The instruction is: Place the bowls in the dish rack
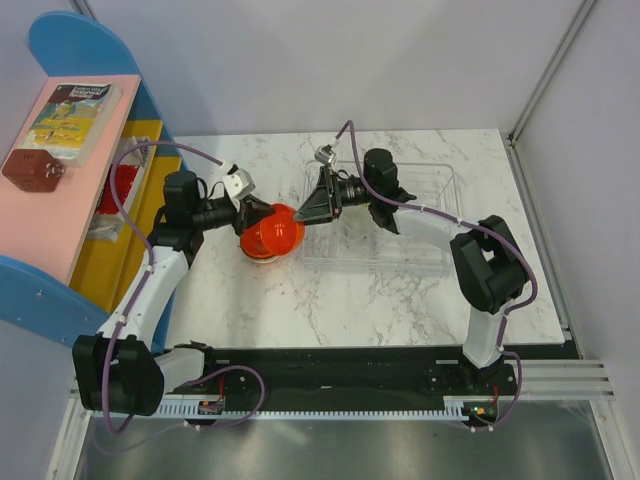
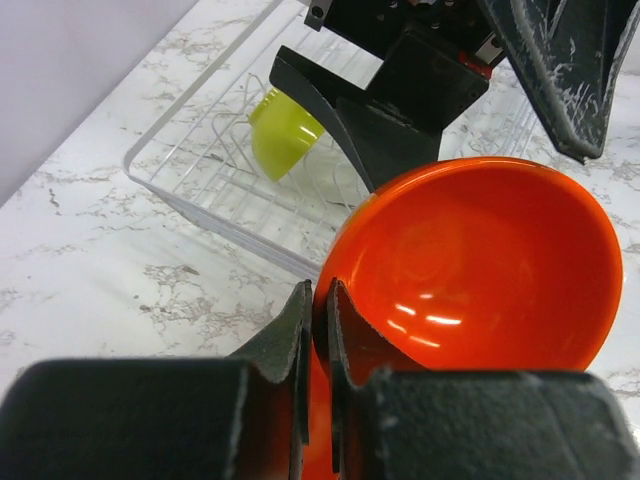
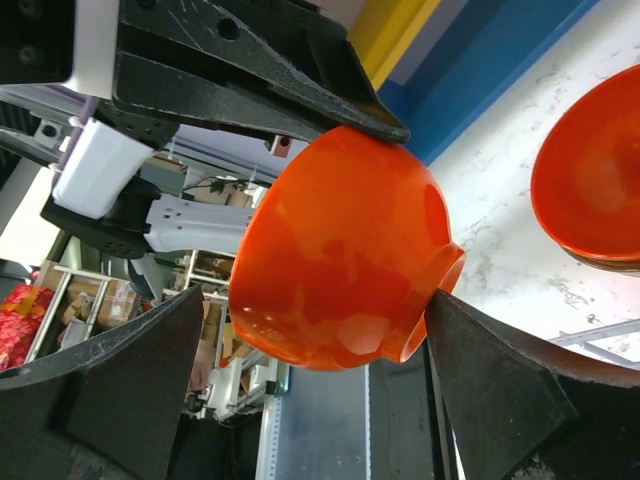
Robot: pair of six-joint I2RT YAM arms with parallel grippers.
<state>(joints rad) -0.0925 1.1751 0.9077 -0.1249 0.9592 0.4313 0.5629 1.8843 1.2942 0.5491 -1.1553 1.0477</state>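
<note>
My right gripper should hold the orange bowl by its rim and foot [image 3: 447,268] next. The end of the bowl that my left gripper pinches then stays free to go into the rack.
My left gripper [image 1: 252,208] is shut on the rim of an orange bowl [image 1: 272,230] and holds it tilted above the table, left of the dish rack [image 1: 447,266]. In the left wrist view its fingers [image 2: 300,320] pinch the bowl's rim [image 2: 480,260]. My right gripper [image 1: 303,213] is open and straddles the same bowl [image 3: 340,250]. Its right finger [image 3: 480,380] is at the bowl's foot and its left finger stands apart. A lime green bowl [image 2: 282,130] lies on its side in the clear rack [image 2: 200,190]. Another orange bowl [image 3: 590,180] sits on the table under the held one. The mint bowl is out of view.
A blue and pink shelf [image 1: 70,190] with a book [image 1: 70,115] on top stands at the far left, with a yellow compartment [image 1: 120,230] beside my left arm. The marble table's [image 1: 350,310] near edge runs just above the arm bases.
</note>
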